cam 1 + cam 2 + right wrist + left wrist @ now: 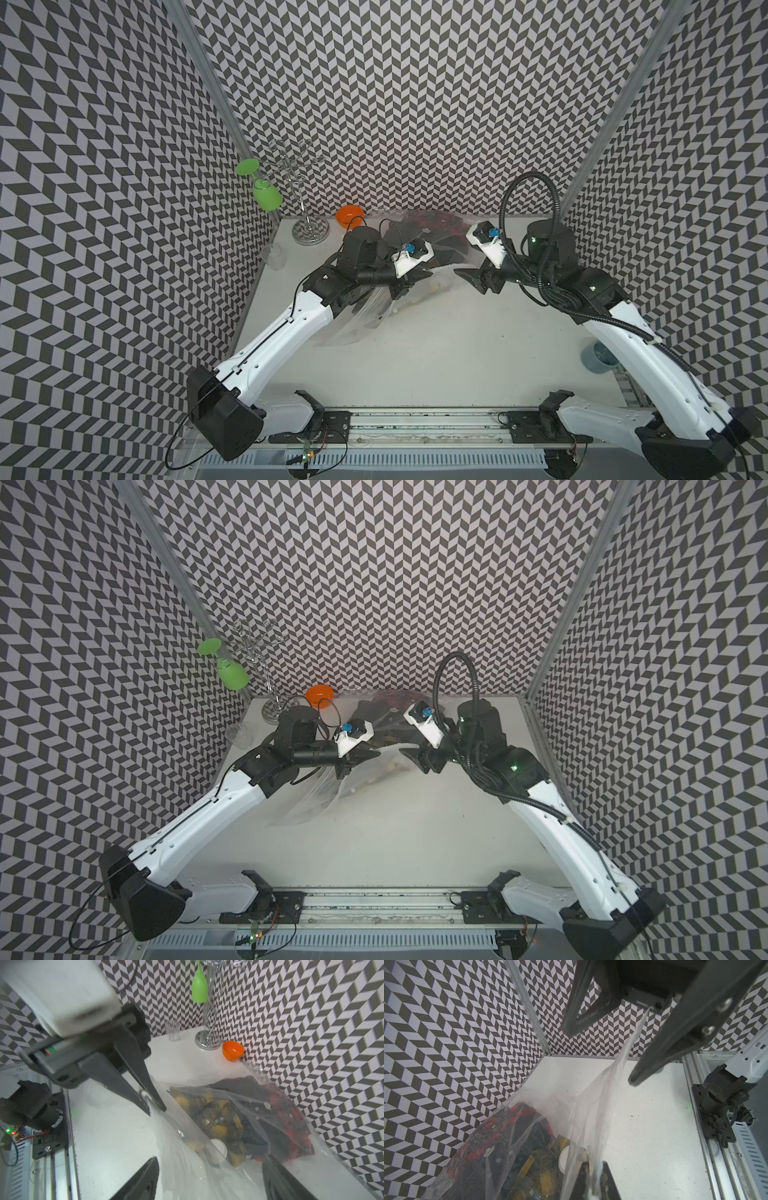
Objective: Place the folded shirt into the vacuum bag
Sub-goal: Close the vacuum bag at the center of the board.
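My right gripper grips the vacuum bag by its loose edge facing my left gripper next, to spread it around the folded shirt (218, 1118).
The vacuum bag (361, 320) (307, 808) is a clear crinkly film lying across the back middle of the table. Through it show a yellow plaid folded shirt (218, 1118) (542, 1167), a red-and-black garment (291, 1118) and the round white valve (219, 1146). My left gripper (430, 272) (593, 1178) is shut on the bag's edge and holds a strip of film (598, 1105) lifted off the table. Facing it, my right gripper (467, 280) (209, 1178) stands open, its jaws wide apart on either side of loose film and gripping nothing.
At the back left stand a chrome rack (309, 232) with a green glass (268, 195) hanging from it, an orange bowl (350, 216) and a clear cup (275, 255). A grey-blue cup (600, 357) sits at the right edge. Patterned walls close three sides.
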Robot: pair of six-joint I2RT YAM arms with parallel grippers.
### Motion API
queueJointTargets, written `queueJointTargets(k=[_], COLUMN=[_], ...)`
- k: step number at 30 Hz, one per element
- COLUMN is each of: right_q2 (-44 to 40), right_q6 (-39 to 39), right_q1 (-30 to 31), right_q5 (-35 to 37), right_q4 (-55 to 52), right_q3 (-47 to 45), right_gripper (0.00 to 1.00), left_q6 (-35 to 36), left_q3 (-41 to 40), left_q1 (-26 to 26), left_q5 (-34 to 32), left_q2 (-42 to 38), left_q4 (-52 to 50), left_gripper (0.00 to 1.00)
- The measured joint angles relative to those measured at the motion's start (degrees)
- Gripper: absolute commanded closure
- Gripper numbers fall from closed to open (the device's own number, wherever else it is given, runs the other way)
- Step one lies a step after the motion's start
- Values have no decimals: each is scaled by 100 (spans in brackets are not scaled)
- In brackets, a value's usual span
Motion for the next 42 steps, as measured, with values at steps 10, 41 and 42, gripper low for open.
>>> queueJointTargets(k=[10,41,42], right_q2=[197,37,-4], right_q6=[109,514,570], right_q1=[142,481,507], right_q5=[-378,752,857], right_q4=[284,911,946], right_q3=[-37,-627,-667], right_gripper=[49,100,100], left_q6=[22,-262,-304], left_q3=[37,330,330], left_q1=[0,-181,-208], left_q5=[144,-850,-885], left_q2=[105,282,284], left_q4=[-7,-212,-205], left_gripper=[100,90,89])
